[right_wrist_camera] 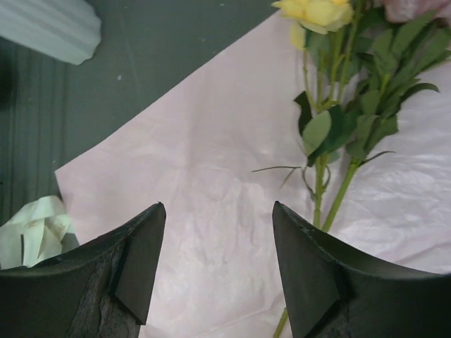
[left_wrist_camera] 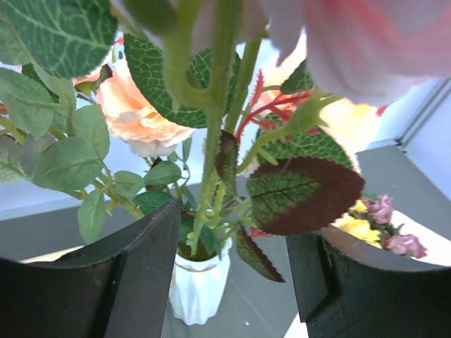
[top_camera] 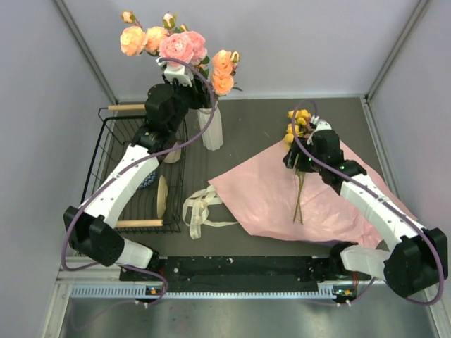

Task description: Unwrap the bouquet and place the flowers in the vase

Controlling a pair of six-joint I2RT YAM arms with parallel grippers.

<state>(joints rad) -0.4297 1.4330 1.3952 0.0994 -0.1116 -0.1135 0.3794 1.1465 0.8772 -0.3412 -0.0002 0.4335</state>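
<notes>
My right gripper is going to grab the yellow flowers next by the stem below the leaves, so the stem nearer the blooms is left for my left gripper to grab.
The white ribbed vase (top_camera: 211, 128) (left_wrist_camera: 199, 285) stands at the back of the table with pink and peach flowers (top_camera: 180, 46) in it. My left gripper (top_camera: 177, 70) (left_wrist_camera: 239, 253) hovers above the vase, open. The green stems (left_wrist_camera: 211, 162) pass between its spread fingers untouched. The bouquet lies unwrapped: its pink paper (top_camera: 282, 201) (right_wrist_camera: 211, 162) is spread flat, with yellow and mauve flowers (top_camera: 299, 123) (right_wrist_camera: 331, 141) lying on it. My right gripper (top_camera: 296, 160) (right_wrist_camera: 218, 267) hangs open over the paper, just left of those stems, holding nothing.
The cream ribbon (top_camera: 201, 208) (right_wrist_camera: 32, 229) lies loose beside the paper's left corner. A black wire basket (top_camera: 113, 134) at the left holds a beige cup and a blue-patterned bowl under my left arm. Grey walls close in on both sides.
</notes>
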